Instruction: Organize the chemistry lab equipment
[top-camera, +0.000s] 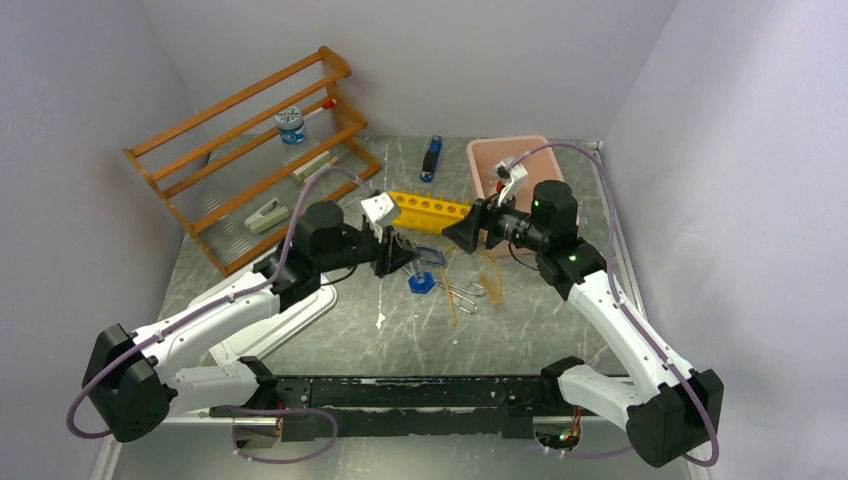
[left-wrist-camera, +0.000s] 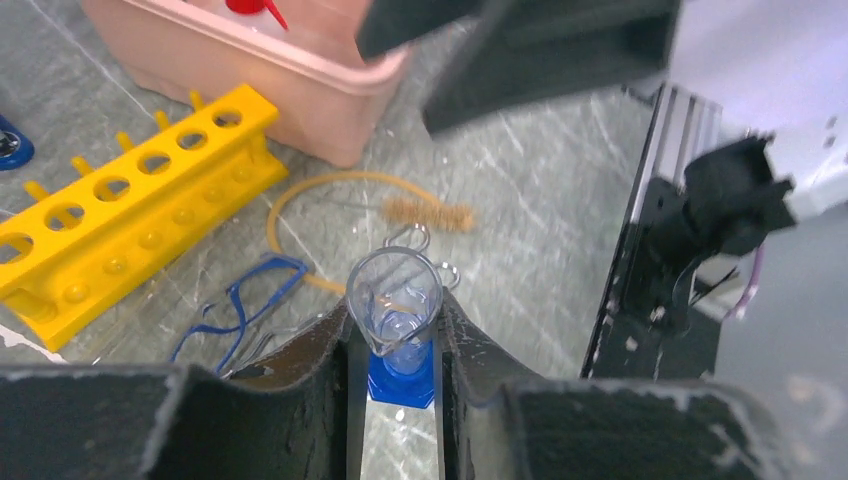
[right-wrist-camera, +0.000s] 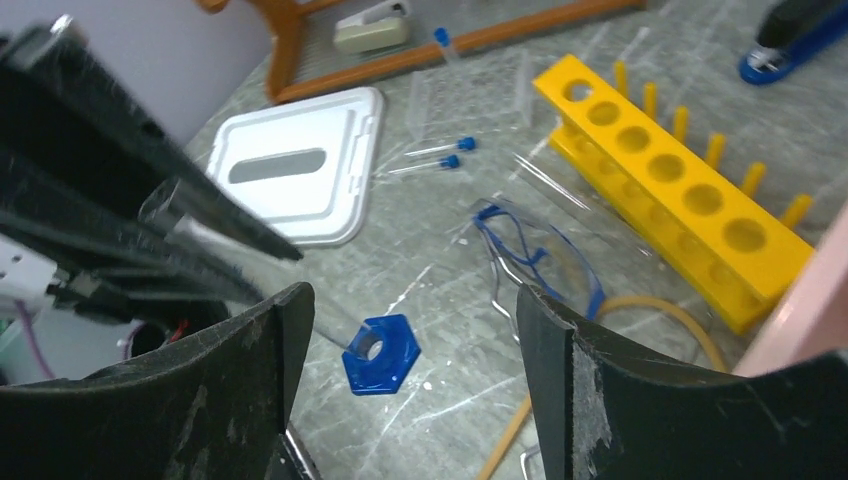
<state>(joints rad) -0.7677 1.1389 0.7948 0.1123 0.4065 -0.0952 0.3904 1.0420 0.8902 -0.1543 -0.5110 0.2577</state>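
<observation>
My right gripper is going to grab the measuring cylinder (left-wrist-camera: 392, 305) next beside its blue base, the end my left gripper leaves free, to put the cylinder in the pink bin.
My left gripper (top-camera: 398, 255) (left-wrist-camera: 393, 330) is shut on a clear measuring cylinder (left-wrist-camera: 392, 305) with a blue hexagonal base (top-camera: 421, 282) (left-wrist-camera: 403, 378) and holds it tilted, base low over the table. My right gripper (top-camera: 462, 235) (right-wrist-camera: 412, 305) is open and empty, facing that base (right-wrist-camera: 380, 355) from the right. Blue-framed goggles (top-camera: 430, 258) (right-wrist-camera: 530, 250), metal tongs (top-camera: 465, 295) and yellowish tubing (top-camera: 490, 275) (left-wrist-camera: 330, 185) lie between the arms. Two blue-capped tubes (right-wrist-camera: 430, 155) lie near the white lid. The red-capped bottle (left-wrist-camera: 250, 8) stands in the pink bin.
A yellow tube rack (top-camera: 430, 211) (right-wrist-camera: 670, 190) lies behind the grippers. The pink bin (top-camera: 505, 160) is at the back right, a wooden shelf rack (top-camera: 250, 150) at the back left. A white lid (top-camera: 300, 310) (right-wrist-camera: 295, 165) lies by the left arm. A blue object (top-camera: 431, 157) lies at the back.
</observation>
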